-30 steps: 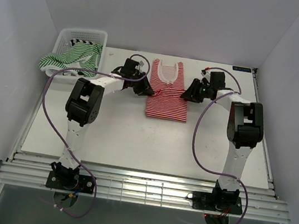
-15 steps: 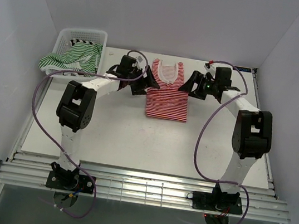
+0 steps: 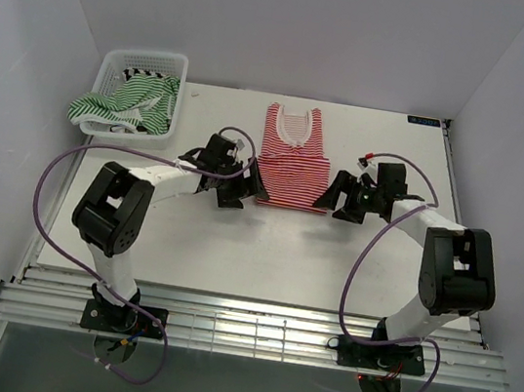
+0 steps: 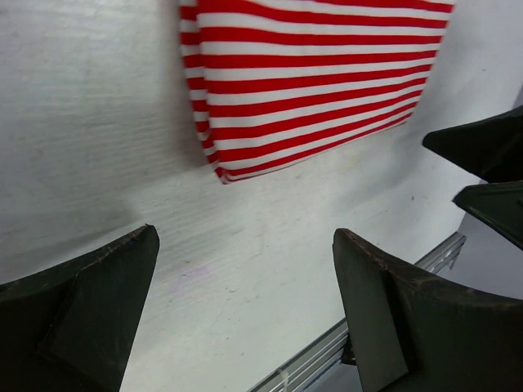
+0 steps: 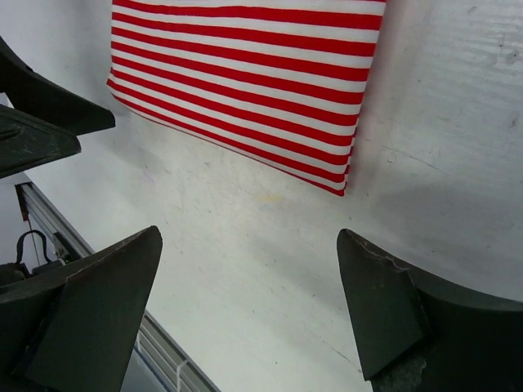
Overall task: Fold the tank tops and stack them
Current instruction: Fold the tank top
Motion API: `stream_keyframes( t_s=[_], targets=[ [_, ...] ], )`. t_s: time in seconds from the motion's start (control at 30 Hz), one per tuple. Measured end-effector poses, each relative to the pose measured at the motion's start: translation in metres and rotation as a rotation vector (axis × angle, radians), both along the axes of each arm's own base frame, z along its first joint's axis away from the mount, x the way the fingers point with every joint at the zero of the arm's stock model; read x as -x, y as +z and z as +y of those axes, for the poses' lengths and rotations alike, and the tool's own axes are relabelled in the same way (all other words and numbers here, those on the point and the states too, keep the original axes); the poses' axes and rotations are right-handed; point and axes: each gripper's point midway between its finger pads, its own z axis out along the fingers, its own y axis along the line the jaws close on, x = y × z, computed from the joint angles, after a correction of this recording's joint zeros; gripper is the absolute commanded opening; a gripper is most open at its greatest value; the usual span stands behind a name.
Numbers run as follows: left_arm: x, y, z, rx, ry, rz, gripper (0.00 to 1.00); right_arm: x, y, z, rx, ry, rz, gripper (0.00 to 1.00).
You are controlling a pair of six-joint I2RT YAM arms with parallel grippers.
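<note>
The red-and-white striped tank top's near folded edge still needs to be brought over toward the straps. My left gripper will grab the tank top by the near left corner of that fold next.
The red-and-white striped tank top (image 3: 294,161) lies flat at the table's back middle, straps pointing away from me. My left gripper (image 3: 245,192) stands open by its near left corner. The right gripper (image 3: 335,197) stands open by its near right corner. Neither holds anything. In the left wrist view the top's hem corner (image 4: 319,82) lies beyond the open left gripper (image 4: 245,245), over bare table. The right wrist view shows the same hem (image 5: 253,73) ahead of the open right gripper (image 5: 249,241). A green-and-white tank top (image 3: 126,103) hangs over the basket, with a black-and-white one (image 3: 142,74) inside.
A white mesh basket (image 3: 154,57) stands at the back left corner. The white table (image 3: 263,255) ends in a metal rail at the near edge (image 3: 254,318). Purple cables loop beside both arms. Walls close in on the left, right and back.
Both grippers went from shut on the red top to open, letting it go. They drew back from its far part to its near corners. The top now lies flat.
</note>
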Motion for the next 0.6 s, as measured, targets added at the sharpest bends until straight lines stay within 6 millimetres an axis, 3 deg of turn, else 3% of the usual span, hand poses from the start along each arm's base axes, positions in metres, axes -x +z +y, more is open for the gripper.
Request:
stream_keyframes(
  t_s=[0.13,0.27,0.47,0.6],
  targets=[
    [0.008,-0.02,0.007,-0.038,0.016,0.05,0.97,0.002,-0.009,-0.002,0.018,-0.002,0.017,0.98],
    [0.004,-0.03,0.007,-0.037,0.026,0.058,0.88,0.003,-0.028,-0.005,0.041,-0.006,0.058,1.0],
    [-0.009,-0.033,-0.003,-0.002,0.019,0.047,0.72,-0.008,-0.033,-0.003,0.042,-0.01,0.059,0.8],
    [-0.015,-0.04,-0.007,0.0,0.014,0.05,0.47,-0.012,-0.038,-0.005,0.054,-0.021,0.064,0.63]
  ],
)
